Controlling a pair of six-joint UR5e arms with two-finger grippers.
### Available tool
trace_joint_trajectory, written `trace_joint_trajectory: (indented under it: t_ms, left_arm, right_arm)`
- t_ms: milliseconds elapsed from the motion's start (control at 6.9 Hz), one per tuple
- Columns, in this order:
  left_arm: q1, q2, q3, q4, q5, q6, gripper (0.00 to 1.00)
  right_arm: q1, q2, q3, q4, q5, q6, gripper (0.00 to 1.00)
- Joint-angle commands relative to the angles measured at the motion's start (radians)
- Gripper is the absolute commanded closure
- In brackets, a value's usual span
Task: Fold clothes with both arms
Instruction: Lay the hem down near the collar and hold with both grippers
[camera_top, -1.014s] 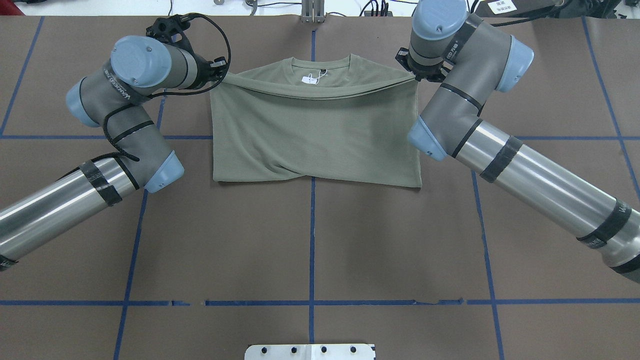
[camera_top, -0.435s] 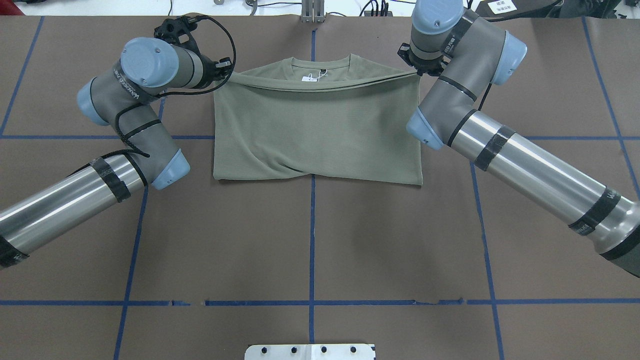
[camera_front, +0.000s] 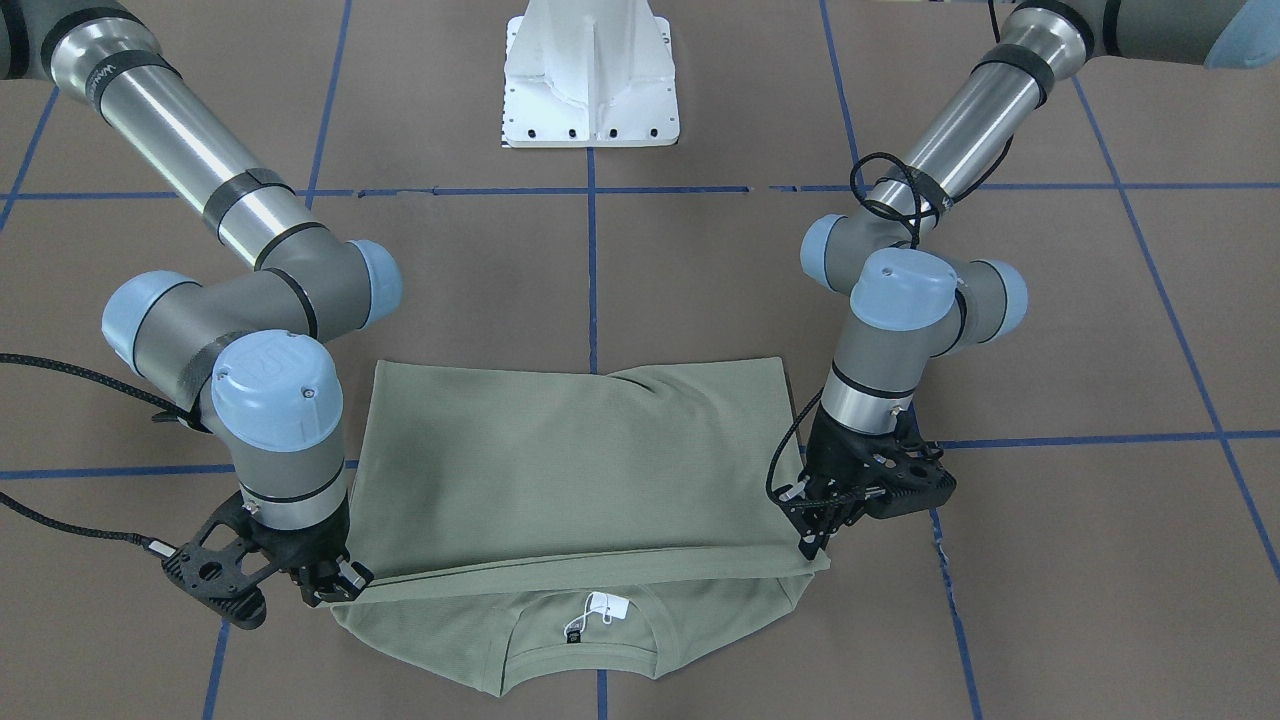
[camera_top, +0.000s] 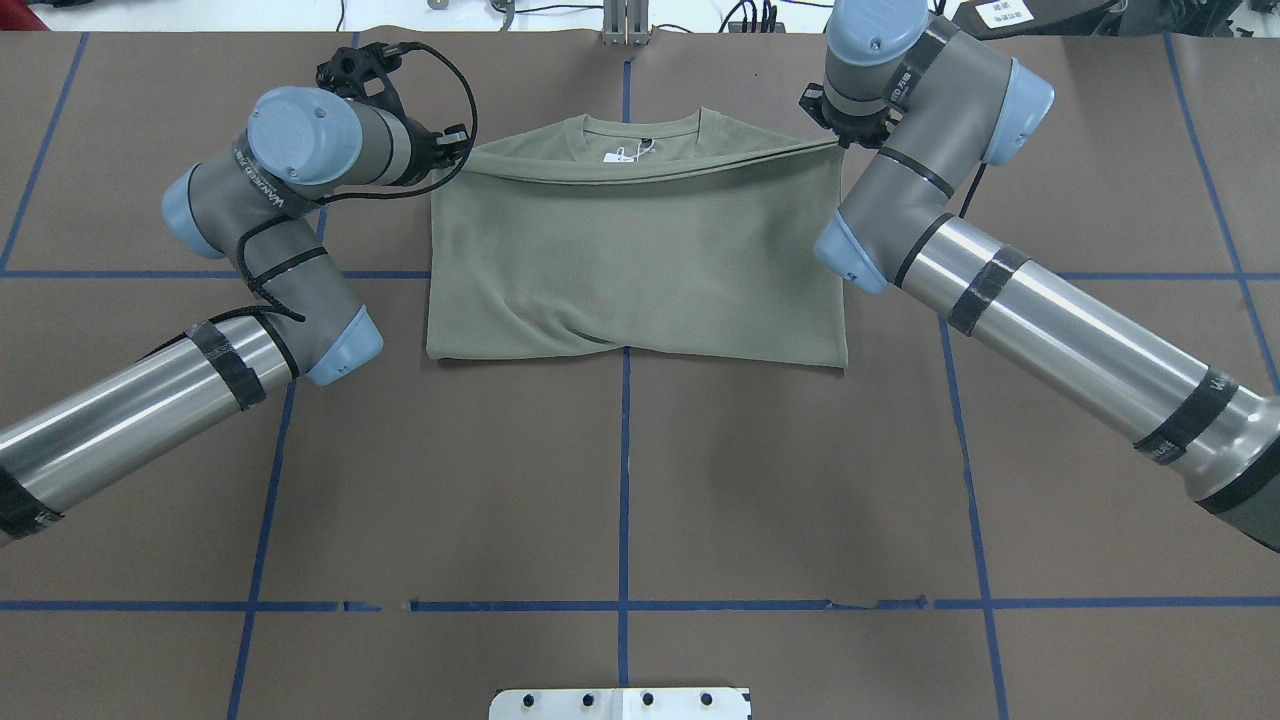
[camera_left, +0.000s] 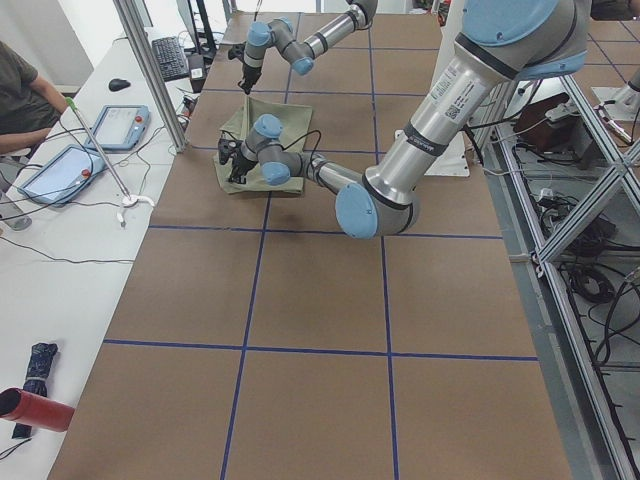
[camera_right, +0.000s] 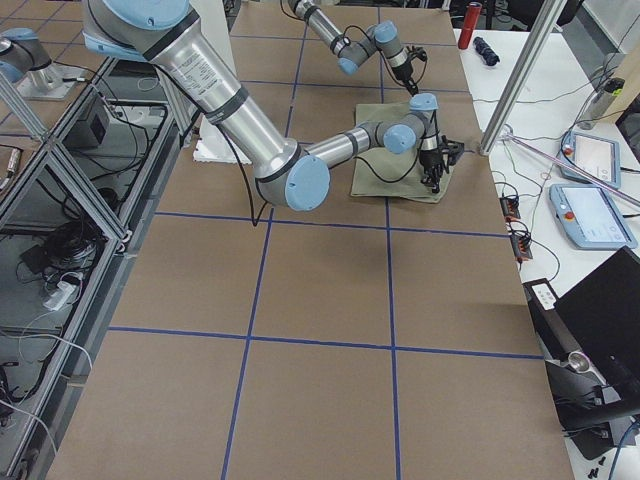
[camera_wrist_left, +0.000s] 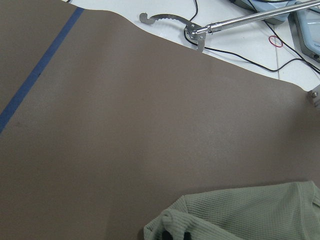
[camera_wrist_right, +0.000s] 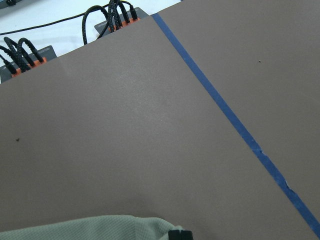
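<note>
My right gripper will release the hem corner, which meets the shirt's shoulder edge and would rest there.
The sage-green shirt (camera_top: 635, 260) lies at the far middle of the table, its lower half folded up over the chest. The folded hem runs taut just below the collar and the white tag (camera_top: 628, 153). My left gripper (camera_top: 455, 150) is shut on the hem's left corner, low over the table. My right gripper (camera_top: 835, 143) is shut on the hem's right corner. In the front-facing view the shirt (camera_front: 570, 470) lies between the left gripper (camera_front: 810, 545) and the right gripper (camera_front: 340, 590). Green cloth fills the bottom edge of the left wrist view (camera_wrist_left: 240, 215) and the right wrist view (camera_wrist_right: 90, 229).
The brown table cover carries a blue tape grid (camera_top: 625, 500). The white pedestal base (camera_front: 590, 75) stands at the robot's side. Beyond the far table edge lie cables and a metal post (camera_top: 625, 25). A desk with tablets (camera_left: 60, 170) stands behind it.
My right gripper has carried its end of the hem a little farther from the robot, toward the collar. The hem edge now lies closer to the neckline and is straighter.
</note>
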Motion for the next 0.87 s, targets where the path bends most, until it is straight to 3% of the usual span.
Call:
trace_joint_trajectory:
  t_ms: [0, 145, 290, 435, 580, 725]
  left_arm:
    - [0.008, 0.002, 0.002, -0.002, 0.000, 0.000, 0.97]
    - [0.008, 0.004, 0.002, -0.004, 0.000, 0.000, 0.92]
    - [0.008, 0.007, 0.001, -0.005, 0.000, 0.000, 0.57]
    - [0.007, 0.014, 0.001, -0.045, 0.000, 0.002, 0.53]
    - [0.007, 0.036, 0.001, -0.075, 0.000, 0.002, 0.50]
    - [0.005, 0.036, -0.004, -0.088, -0.002, 0.002, 0.50]
  right_arm:
    - [-0.002, 0.004, -0.005, 0.000, -0.003, -0.001, 1.00]
    - [-0.004, 0.001, -0.005, 0.000, -0.006, -0.004, 1.00]
    - [-0.004, -0.001, -0.005, 0.000, -0.006, -0.009, 0.86]
    - [-0.004, 0.001, -0.003, 0.000, -0.006, -0.009, 0.68]
    - [-0.001, -0.004, 0.021, 0.000, 0.000, -0.006, 0.57]
    - [-0.001, -0.071, 0.115, 0.000, 0.009, -0.003, 0.55]
